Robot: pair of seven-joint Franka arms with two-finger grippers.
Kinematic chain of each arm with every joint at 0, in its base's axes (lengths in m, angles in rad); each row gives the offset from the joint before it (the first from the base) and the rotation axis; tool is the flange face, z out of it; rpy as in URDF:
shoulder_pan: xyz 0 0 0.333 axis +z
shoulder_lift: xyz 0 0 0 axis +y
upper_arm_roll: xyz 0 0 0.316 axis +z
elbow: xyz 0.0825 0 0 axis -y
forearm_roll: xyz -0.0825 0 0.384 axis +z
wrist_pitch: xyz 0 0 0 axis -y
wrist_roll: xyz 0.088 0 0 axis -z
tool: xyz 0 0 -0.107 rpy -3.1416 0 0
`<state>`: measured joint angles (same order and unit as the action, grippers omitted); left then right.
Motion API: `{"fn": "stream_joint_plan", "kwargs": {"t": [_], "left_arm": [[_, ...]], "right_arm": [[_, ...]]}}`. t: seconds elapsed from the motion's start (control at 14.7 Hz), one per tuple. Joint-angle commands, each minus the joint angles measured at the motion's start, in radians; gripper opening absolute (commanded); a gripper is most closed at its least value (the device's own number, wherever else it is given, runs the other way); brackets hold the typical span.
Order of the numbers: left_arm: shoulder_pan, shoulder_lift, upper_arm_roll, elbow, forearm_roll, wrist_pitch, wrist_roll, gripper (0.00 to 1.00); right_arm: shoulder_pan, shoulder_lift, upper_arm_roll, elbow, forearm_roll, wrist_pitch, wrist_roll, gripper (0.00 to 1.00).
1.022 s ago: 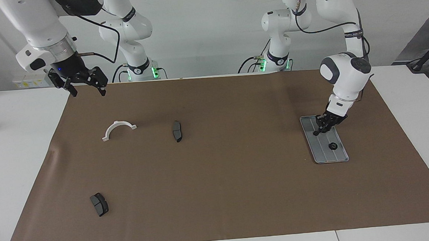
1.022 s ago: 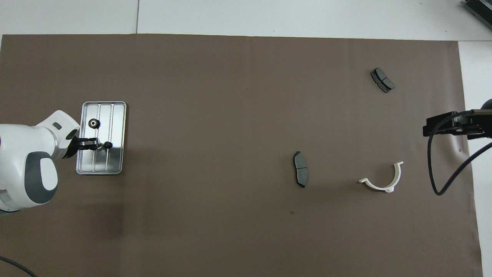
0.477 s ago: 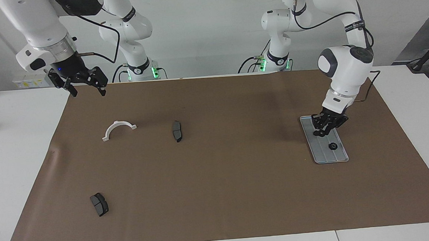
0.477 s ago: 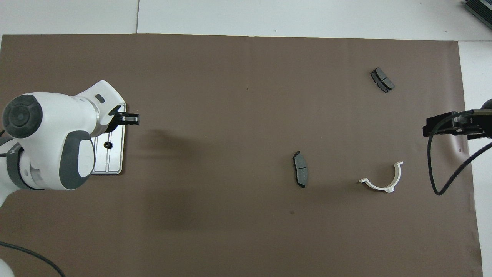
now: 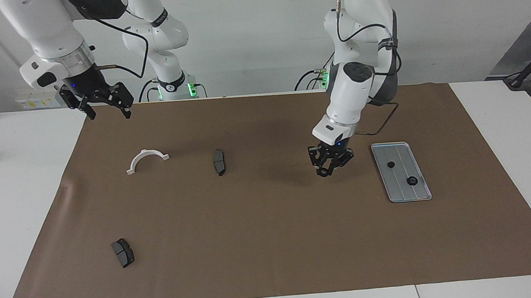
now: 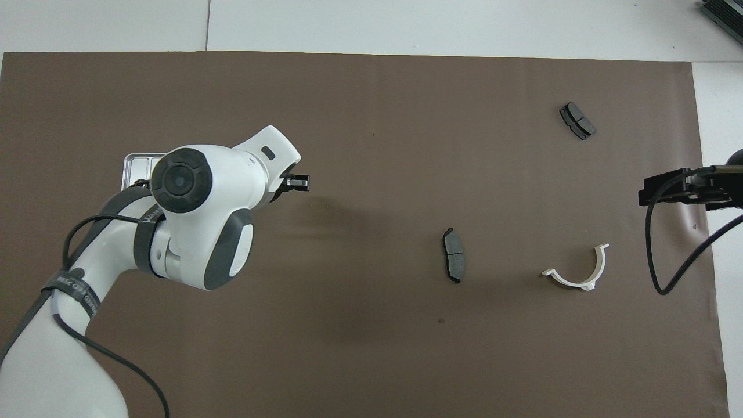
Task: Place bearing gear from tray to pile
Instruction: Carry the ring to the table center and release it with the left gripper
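My left gripper is closed on the bearing gear and needs to stay closed until the gear reaches the table center, so I should move about 12 cm toward the table center and lower about 7 cm first, then let go. The gear hangs near the silver tray (image 6: 134,160) in the overhead view.
The silver tray (image 5: 416,193) lies toward the left arm's end of the brown mat, with two small black bearing gears (image 5: 391,164) (image 5: 411,181) on it. My left gripper (image 5: 329,166) hangs over bare mat between the tray and the pile, shut on a small dark round bearing gear (image 5: 324,173) at its tips. In the overhead view the left gripper (image 6: 299,183) pokes out from under the arm, which hides most of the tray (image 6: 134,160). The pile is a white half-ring bracket (image 5: 147,159) and two dark brake pads (image 5: 219,162) (image 5: 123,252). My right gripper (image 5: 103,103) waits open.
The pile's parts lie spread toward the right arm's end: bracket (image 6: 577,273), one brake pad (image 6: 454,255) nearer the middle, the other (image 6: 577,121) farther from the robots. The right gripper (image 6: 653,191) hovers over the mat's edge (image 6: 696,174). A cable loops below it.
The left gripper rose off the tray and swung toward the middle of the mat, staying shut. A gear it was hiding on the tray now shows. The right arm has not moved.
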<state>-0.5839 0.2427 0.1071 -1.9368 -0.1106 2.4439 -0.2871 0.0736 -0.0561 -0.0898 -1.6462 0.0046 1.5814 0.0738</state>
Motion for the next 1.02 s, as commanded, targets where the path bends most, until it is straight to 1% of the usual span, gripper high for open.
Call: {"fn": "stream_joint_plan", "kwargs": {"t": [0.0,0.07,0.2,0.34,0.75,0.89,0.95], "left_arm": [[-0.079,0.133,0.02,0.143,0.014,0.009,-0.131,0.0],[-0.102,0.16,0.019,0.172,0.015,0.024,-0.15,0.0],[-0.134,0.207,0.019,0.191,0.014,0.064,-0.173,0.0],[-0.161,0.256,0.019,0.229,0.014,0.072,-0.193,0.0],[-0.162,0.26,0.017,0.222,0.016,0.11,-0.188,0.0],[-0.163,0.26,0.016,0.19,0.016,0.124,-0.188,0.0],[-0.163,0.26,0.014,0.179,0.012,0.135,-0.188,0.16]], "right_arm": [[-0.002,-0.01,-0.001,-0.003,0.015,-0.009,-0.003,1.0],[-0.002,-0.01,-0.001,-0.003,0.017,-0.009,-0.003,1.0],[-0.002,-0.01,-0.001,-0.003,0.015,-0.009,-0.003,1.0],[-0.002,-0.008,-0.001,-0.003,0.017,-0.009,-0.003,1.0],[-0.002,-0.01,-0.001,-0.003,0.017,-0.009,-0.003,1.0],[-0.002,-0.01,-0.001,-0.003,0.017,-0.009,-0.003,1.0],[-0.002,-0.01,-0.001,-0.003,0.015,-0.009,-0.003,1.0]]}}
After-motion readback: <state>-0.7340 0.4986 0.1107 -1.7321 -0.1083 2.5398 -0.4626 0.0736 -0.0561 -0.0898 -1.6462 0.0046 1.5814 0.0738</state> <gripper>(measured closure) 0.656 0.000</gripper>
